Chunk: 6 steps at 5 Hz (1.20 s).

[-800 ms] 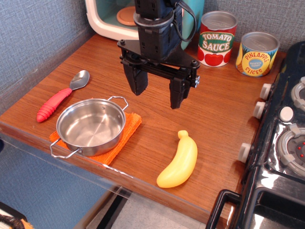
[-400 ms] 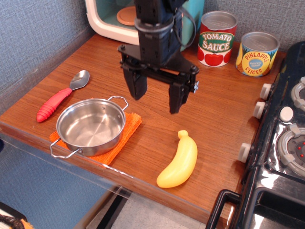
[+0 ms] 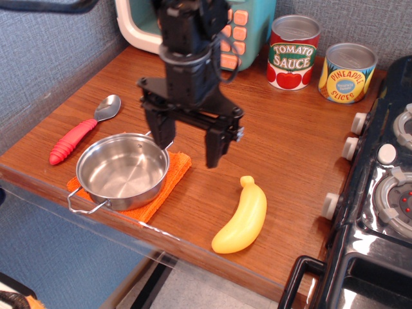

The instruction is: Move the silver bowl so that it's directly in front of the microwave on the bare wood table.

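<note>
The silver bowl needs to move in front of the microwave [image 3: 248,29], so my gripper should next grab it by its rim [image 3: 166,166] and then move it there.
The silver bowl [image 3: 122,170] sits on an orange cloth [image 3: 164,188] at the front left of the bare wood table [image 3: 290,154]. It is empty, with wire loop handles at the back right and the front left. The microwave [image 3: 248,29] stands at the back, partly hidden behind the arm. My gripper [image 3: 187,145] is open and empty. It hangs above the table just behind and right of the bowl, with its left finger over the bowl's back rim.
A spoon [image 3: 82,131] with a red handle lies left of the bowl. A yellow banana [image 3: 243,217] lies at the front. A tomato sauce can [image 3: 293,53] and a pineapple can [image 3: 347,73] stand at the back right. A black stove [image 3: 380,193] borders the right.
The gripper has moved left and toward the front, from the table's middle to the bowl's back rim. It stays open. The bowl has not moved.
</note>
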### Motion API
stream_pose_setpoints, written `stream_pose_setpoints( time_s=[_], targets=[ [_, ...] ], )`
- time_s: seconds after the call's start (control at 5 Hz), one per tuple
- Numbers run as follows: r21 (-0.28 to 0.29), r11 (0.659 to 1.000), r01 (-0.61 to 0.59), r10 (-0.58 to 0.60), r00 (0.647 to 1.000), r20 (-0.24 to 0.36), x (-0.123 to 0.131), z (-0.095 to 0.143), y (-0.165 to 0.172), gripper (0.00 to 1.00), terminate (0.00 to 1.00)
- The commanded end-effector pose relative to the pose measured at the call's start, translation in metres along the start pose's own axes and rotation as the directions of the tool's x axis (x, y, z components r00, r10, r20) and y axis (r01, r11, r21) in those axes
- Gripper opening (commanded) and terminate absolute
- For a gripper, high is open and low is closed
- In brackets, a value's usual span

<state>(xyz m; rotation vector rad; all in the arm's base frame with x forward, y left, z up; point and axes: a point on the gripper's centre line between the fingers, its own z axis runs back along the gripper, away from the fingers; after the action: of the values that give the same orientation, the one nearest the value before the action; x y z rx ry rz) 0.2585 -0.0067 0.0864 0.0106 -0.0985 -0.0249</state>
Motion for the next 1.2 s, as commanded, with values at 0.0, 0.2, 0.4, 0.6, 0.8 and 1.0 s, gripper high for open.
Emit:
stream_pose_setpoints(
  time_s=[0.0,0.2,0.4,0.6,0.8,1.0],
  targets=[
    [0.029,0.998,-0.056,0.055,0.998,0.003,-0.011,-0.014,0.027,1.00,0.00],
    [0.034,0.998,-0.053,0.054,0.998,-0.015,-0.011,-0.028,0.029,1.00,0.00],
    [0.056,0.997,-0.047,0.049,0.998,-0.040,-0.011,-0.045,0.029,1.00,0.00],
    [0.057,0.997,-0.049,0.052,0.997,-0.065,-0.012,-0.057,0.028,1.00,0.00],
    [0.058,0.997,-0.055,0.059,0.996,-0.069,-0.014,-0.063,0.027,1.00,0.00],
    [0.062,0.996,-0.060,0.063,0.996,-0.055,-0.016,-0.061,0.026,0.00,0.00]
  ],
)
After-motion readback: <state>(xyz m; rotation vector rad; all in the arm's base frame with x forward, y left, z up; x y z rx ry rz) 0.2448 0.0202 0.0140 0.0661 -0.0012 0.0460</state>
